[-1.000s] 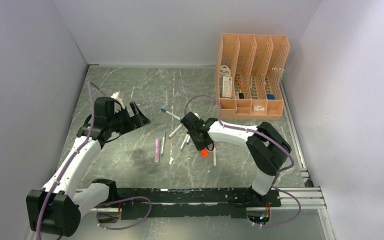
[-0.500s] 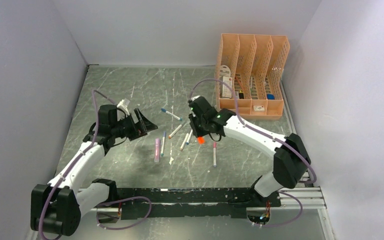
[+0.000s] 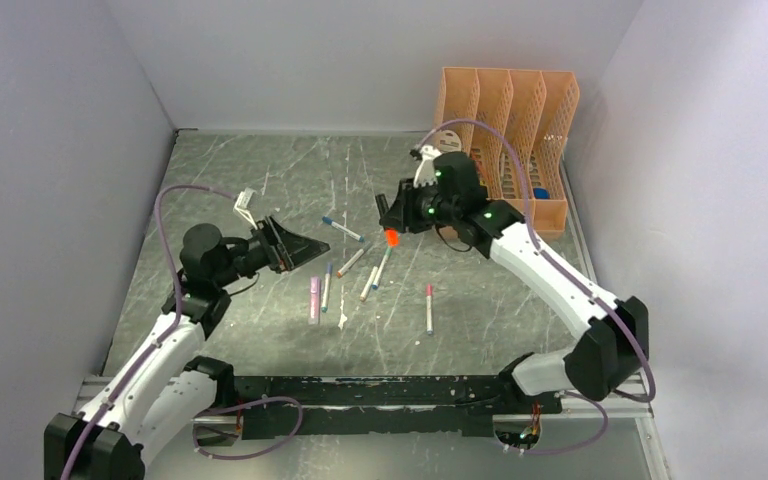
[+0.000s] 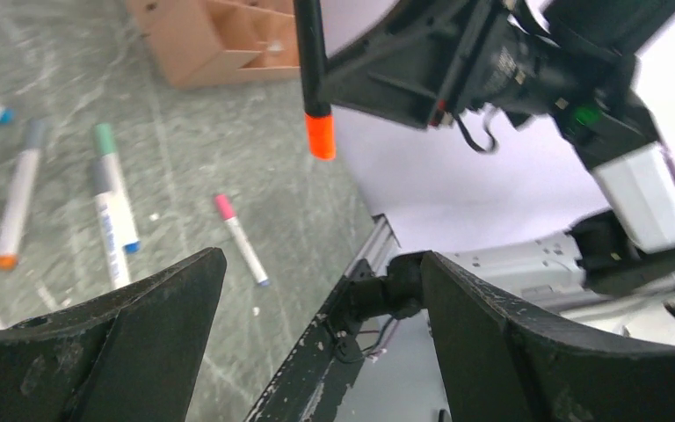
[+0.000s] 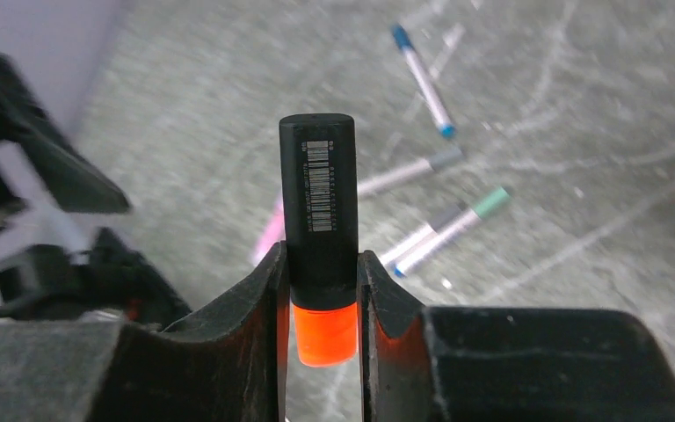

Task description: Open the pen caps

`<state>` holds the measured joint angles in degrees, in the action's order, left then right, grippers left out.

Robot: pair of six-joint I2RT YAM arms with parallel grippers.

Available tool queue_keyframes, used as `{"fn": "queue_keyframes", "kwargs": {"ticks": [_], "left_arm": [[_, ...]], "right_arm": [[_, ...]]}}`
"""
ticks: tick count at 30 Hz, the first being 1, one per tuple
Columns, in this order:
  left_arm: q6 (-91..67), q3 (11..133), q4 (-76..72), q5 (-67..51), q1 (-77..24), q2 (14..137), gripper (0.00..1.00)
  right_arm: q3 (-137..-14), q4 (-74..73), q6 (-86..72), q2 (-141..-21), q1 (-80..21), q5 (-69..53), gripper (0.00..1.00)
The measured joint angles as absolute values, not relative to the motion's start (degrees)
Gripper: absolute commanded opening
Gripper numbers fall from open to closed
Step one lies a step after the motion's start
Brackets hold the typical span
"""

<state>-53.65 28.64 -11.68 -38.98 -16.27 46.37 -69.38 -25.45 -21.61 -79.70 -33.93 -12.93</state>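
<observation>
My right gripper should keep holding the marker point(image 5: 318, 189) and first rise about 9 cm and move back about 4 cm toward its base. My open left gripper is short of the marker, so it's too early to let go, and the marker would fall toward the pens if I opened my right gripper now.
My right gripper point(image 3: 394, 216) is shut on the thick black marker point(image 5: 318, 189) and holds it above the table, its orange cap point(image 5: 323, 332) pointing down point(image 3: 391, 238). In the right wrist view the gripper point(image 5: 320, 264) clamps the barrel just above the cap. My left gripper point(image 3: 312, 246) is open and empty, to the left of the marker, jaws wide apart point(image 4: 322, 264); its camera sees the orange cap point(image 4: 320, 136) hanging ahead. Several slim pens lie below: a blue-capped one point(image 3: 343, 229), a pink-purple highlighter point(image 3: 314, 298), a pink-capped one point(image 3: 428, 307).
An orange slotted file organizer point(image 3: 505, 120) stands at the back right, close behind my right wrist. Grey walls close in the left, back and right. A black base rail point(image 3: 410, 392) runs along the near edge.
My right arm has lifted the black marker off the pens and carried it back and slightly left. My left arm has swung toward the middle, gripper still open.
</observation>
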Motion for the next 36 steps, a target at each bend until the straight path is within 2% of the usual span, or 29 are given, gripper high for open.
{"fn": "queue_keyframes", "kwargs": {"ticks": [9,13,16,18,21,27,31,36], "left_arm": [[-66.5,23.5,-41.3,-47.4,-19.4,47.7,0.94],[-71.4,21.1,-53.5,-48.8,-22.0,50.4,0.94],[-73.3,20.5,-60.3,-48.9,-24.4,52.5,0.94],[-73.7,20.5,-63.5,-48.9,-26.0,53.7,0.94],[-73.7,20.6,-67.0,-48.7,-27.7,56.2,0.94],[-74.9,20.6,-74.4,-47.1,-29.1,63.6,0.94],[-78.6,20.9,-81.2,-45.3,-29.3,71.6,0.94],[-81.6,24.1,-81.6,-43.7,-30.9,79.4,0.95]], "right_arm": [[-60.5,1.2,-37.8,-72.1,-25.1,-38.6,0.07],[-51.1,23.6,-54.9,-72.8,-23.9,-47.5,0.07],[-45.7,47.0,-71.5,-77.0,-23.8,-51.3,0.06],[-44.7,62.2,-82.2,-81.5,-23.8,-51.7,0.04],[-44.4,76.5,-95.0,-87.5,-23.9,-51.4,0.03],[-43.9,86.2,-104.0,-89.4,-25.2,-50.7,0.03],[-44.6,86.7,-105.7,-89.4,-26.4,-50.6,0.03],[-44.9,86.7,-106.3,-89.5,-27.4,-50.3,0.03]]}}
